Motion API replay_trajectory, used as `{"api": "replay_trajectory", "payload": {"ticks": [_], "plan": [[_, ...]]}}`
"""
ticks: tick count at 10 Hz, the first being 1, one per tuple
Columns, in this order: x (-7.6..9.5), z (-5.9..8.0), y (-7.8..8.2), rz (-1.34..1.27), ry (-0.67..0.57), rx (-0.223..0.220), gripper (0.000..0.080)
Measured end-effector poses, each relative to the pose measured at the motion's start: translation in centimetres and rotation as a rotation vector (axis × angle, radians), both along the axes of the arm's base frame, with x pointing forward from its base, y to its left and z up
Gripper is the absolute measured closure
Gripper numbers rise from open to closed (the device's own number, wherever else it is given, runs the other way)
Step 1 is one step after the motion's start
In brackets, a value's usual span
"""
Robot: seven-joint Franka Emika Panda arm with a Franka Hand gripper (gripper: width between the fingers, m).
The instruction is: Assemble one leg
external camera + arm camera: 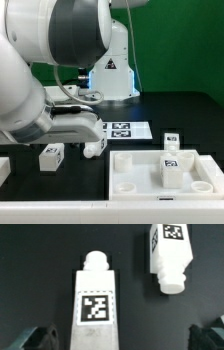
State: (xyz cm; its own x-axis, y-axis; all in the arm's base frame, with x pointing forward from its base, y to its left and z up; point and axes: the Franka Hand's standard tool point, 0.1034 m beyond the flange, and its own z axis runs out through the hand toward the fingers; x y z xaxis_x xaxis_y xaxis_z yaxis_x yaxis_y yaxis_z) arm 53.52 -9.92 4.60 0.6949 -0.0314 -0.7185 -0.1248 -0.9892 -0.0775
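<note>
The white leg needs to keep its peg end free for the white slab, so next my gripper will grip the leg by its tagged body.
My gripper is open, its two dark fingertips wide apart. A white leg with a square tag lies on the black table between them, nearer one finger, its peg end pointing away from the gripper. The fingers do not touch it. A second leg lies beside it, peg end pointing the other way. In the exterior view the arm hangs low over two lying legs, one and another, at the left; its fingers are hidden there.
A large white slab with holes lies at the front right, with one leg standing on it. Another leg lies behind it. The marker board lies in the middle. The robot base is at the back.
</note>
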Motion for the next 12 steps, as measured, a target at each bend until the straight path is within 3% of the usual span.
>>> {"api": "replay_trajectory", "payload": {"ticks": [2, 3, 4, 6, 9, 12], "plan": [[-0.1, 0.0, -0.2, -0.002, 0.002, -0.005, 0.0151], [-0.3, -0.2, -0.9, -0.011, 0.013, -0.034, 0.0151], [-0.7, -0.6, -1.4, -0.022, 0.031, -0.056, 0.0151], [-1.4, -1.6, -2.4, -0.038, 0.046, -0.057, 0.0151], [-2.2, -3.2, -2.0, -0.051, 0.046, -0.048, 0.0151], [-2.1, -4.0, -1.2, -0.044, 0.027, -0.047, 0.0151]]}}
